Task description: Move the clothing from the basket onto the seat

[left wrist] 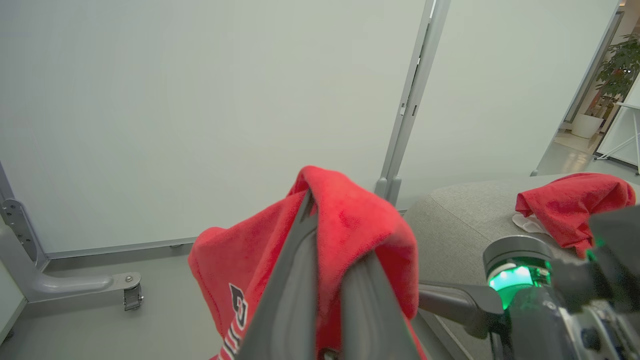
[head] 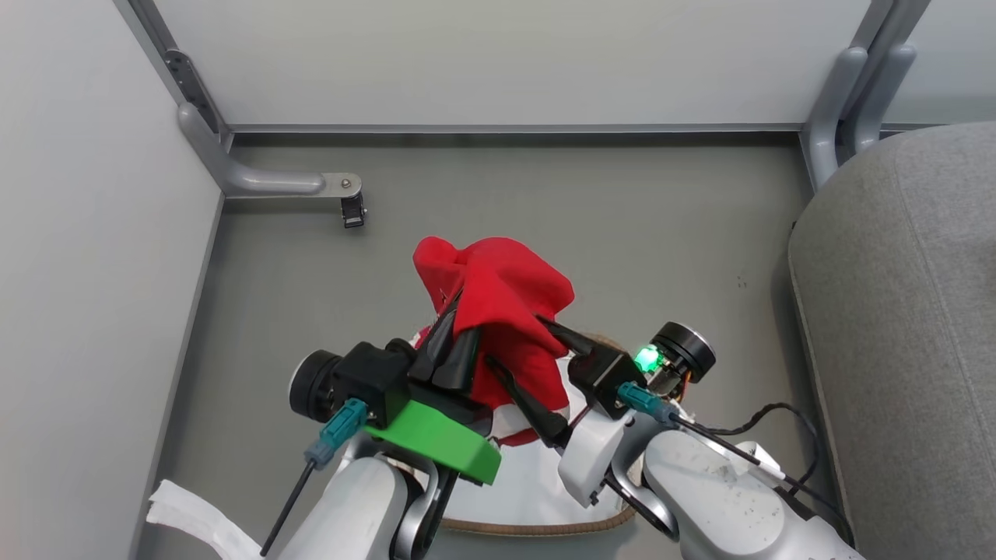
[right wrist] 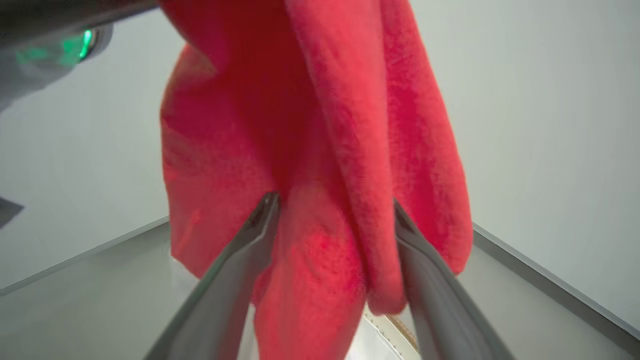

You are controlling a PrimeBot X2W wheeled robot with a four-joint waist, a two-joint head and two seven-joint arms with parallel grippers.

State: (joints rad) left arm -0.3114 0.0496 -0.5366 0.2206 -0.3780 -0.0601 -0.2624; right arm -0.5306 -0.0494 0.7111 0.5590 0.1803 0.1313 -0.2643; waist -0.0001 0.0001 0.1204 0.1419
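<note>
My right gripper should next grab the red jersey by its hanging fold [head: 523,364] to move the clothing onto the seat [head: 895,311].
A red jersey [head: 498,303] with white lettering hangs from my left gripper [head: 455,327], which is shut on its top fold; in the left wrist view the cloth [left wrist: 350,225] drapes over the right finger. My right gripper [head: 513,340] stands open, its two fingers straddling the hanging cloth [right wrist: 320,150] on either side. Directly below, the white basket [head: 537,529] with its brown braided rim shows between my forearms. The grey seat [head: 895,311] rises at the right. A second red garment [left wrist: 575,205] lies on the seat [left wrist: 465,215] in the left wrist view.
Pale partition walls close the left and back. A grey metal foot with a caster [head: 350,206] juts over the floor at the back left. A white cloth strip [head: 194,517] lies at the lower left. A black cable [head: 762,424] loops by my right forearm.
</note>
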